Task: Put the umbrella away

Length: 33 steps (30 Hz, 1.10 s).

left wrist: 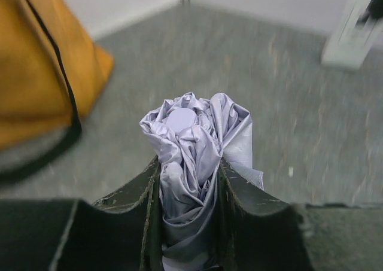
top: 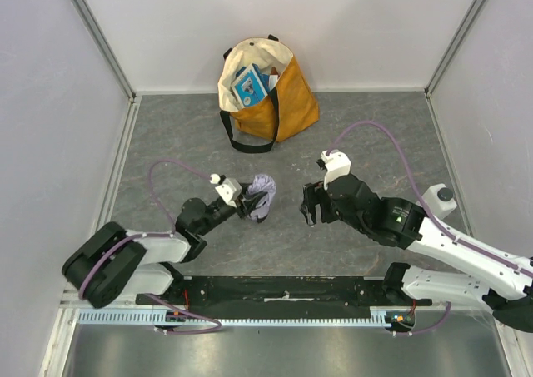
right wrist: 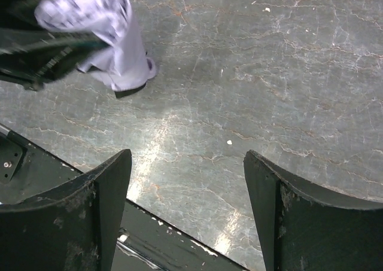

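Observation:
The umbrella (top: 261,197) is upright above the flat table and would drop and topple if I opened now, so my left gripper should keep hold of it and first move about 5 cm to the right and about 3 cm down, then let go.
The umbrella (top: 261,197) is folded into a crumpled pale lavender bundle and held off the table in the middle. My left gripper (top: 250,203) is shut on it; in the left wrist view the fabric of the umbrella (left wrist: 194,145) bulges out between both black fingers (left wrist: 236,193), its round cap facing forward. My right gripper (top: 310,208) hangs a short way to the right of it, open and empty, its jaws wide apart in the right wrist view (right wrist: 187,157). There the umbrella (right wrist: 114,49) shows at the upper left, apart from the fingers.
A mustard-and-cream tote bag (top: 271,90) stands open at the back centre with a blue item inside; it also fills the left of the left wrist view (left wrist: 36,73). White walls enclose the grey table (top: 375,144). A black base rail (top: 283,290) runs along the near edge.

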Tool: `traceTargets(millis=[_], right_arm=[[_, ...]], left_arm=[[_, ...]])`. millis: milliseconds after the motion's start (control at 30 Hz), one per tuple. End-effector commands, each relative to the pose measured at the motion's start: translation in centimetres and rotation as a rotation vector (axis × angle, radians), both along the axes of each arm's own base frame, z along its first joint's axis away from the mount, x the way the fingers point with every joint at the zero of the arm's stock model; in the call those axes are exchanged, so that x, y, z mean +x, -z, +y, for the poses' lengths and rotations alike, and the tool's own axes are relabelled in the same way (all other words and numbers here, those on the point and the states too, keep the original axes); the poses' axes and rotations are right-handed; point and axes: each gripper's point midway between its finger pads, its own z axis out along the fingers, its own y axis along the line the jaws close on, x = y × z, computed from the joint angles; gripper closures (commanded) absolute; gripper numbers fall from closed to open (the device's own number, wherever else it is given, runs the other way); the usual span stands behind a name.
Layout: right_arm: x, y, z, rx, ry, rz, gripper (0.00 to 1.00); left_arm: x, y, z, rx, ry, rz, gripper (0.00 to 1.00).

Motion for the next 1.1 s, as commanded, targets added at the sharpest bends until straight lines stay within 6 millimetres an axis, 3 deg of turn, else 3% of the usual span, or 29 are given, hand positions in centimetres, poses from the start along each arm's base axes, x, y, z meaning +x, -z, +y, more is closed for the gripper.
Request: traceTargets(millis=[0,133,200,300,367,467,500,567,633,833,967,1000,1067], right_arm=[[0.5,0.4,0.2,0.016,0.024,-0.007,0.18],[0.6,0.6,0.6,0.017,0.008,0.006,0.18],[0.6,0.8,0.7,0.02,0.006,0.006,0.18],[0.5,1.2,0.8,0.018,0.0,0.017,0.17],[0.3,1.5,0.9,0.011,-0.016,0.033,0.16],[-0.4,1.4,1.6,0.01,-0.104,0.04,0.13],[-0.8,1.2,2.2,0.02,-0.155,0.044,0.09],[-1.7,0.6,3.4,0.027,-0.255,0.064,0.08],[-1.5,-0.7,3.5,0.027,-0.259,0.051,0.07],[-0.2,-3.3,1.5,-0.004,-0.162,0.024,0.05],[0.0,-1.5,0.4,-0.07,-0.13,0.042,0.05],[-0.1,-0.7,0.3,-0.087,-0.136,0.059,0.05],[-0.2,0.8,0.5,-0.101,-0.155,0.086,0.05]], left_arm=[[0.1,0.1,1.5,-0.073,-0.082,-0.08,0.98],[-1.1,3.8,1.8,-0.061,-0.083,0.042,0.98],[-1.0,4.4,1.9,-0.053,-0.098,0.062,0.98],[-0.2,1.8,1.7,-0.158,-0.117,0.064,0.98],[0.5,-0.4,0.9,-0.256,-0.084,0.179,0.98],[1.2,-1.6,-2.9,-0.143,0.011,0.471,0.98],[0.4,-1.0,-3.4,-0.109,0.049,0.571,0.98],[-0.7,-1.9,-4.1,-0.072,0.146,0.704,0.98],[-2.1,-1.6,-4.3,-0.019,0.246,0.84,0.98],[-4.9,2.9,-4.6,0.161,0.391,1.231,0.97],[-3.8,3.9,-4.8,0.21,0.349,1.251,0.7],[-3.6,4.4,-4.4,0.248,0.311,1.271,0.38],[-2.6,4.5,-3.6,0.259,0.236,1.252,0.28]])
